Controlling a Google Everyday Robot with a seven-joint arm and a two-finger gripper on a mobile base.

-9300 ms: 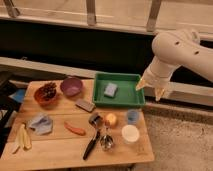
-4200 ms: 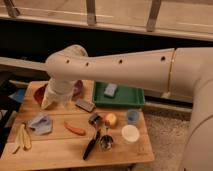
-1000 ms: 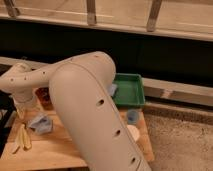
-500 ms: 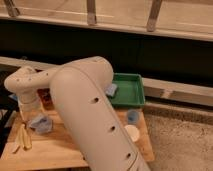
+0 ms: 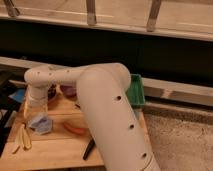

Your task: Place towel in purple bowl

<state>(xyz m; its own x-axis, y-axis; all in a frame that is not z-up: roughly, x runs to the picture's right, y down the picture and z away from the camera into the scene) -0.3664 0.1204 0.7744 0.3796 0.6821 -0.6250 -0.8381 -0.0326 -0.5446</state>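
My gripper grabs the towel (image 5: 40, 123) by its crumpled folds next. Then I place the towel in the purple bowl (image 5: 67, 91).
The towel (image 5: 40, 123), a crumpled grey-blue cloth, lies on the left part of the wooden table (image 5: 50, 156). My gripper (image 5: 36, 111) points down just above it, open, with nothing between its fingers. The big white arm sweeps from the lower right across the table and hides much of it. Behind the arm only a sliver of the purple bowl (image 5: 67, 91) shows, to the upper right of the towel.
A dark bowl of fruit (image 5: 51, 93) sits beside the purple bowl. An orange carrot-like item (image 5: 75, 128) lies right of the towel, bananas (image 5: 22, 138) at the front left, and a black-handled tool (image 5: 89, 149) near the arm. A green tray (image 5: 136, 92) stands at the right.
The gripper has shifted left, from beside the green tray to a spot directly over the towel. The towel has not moved.
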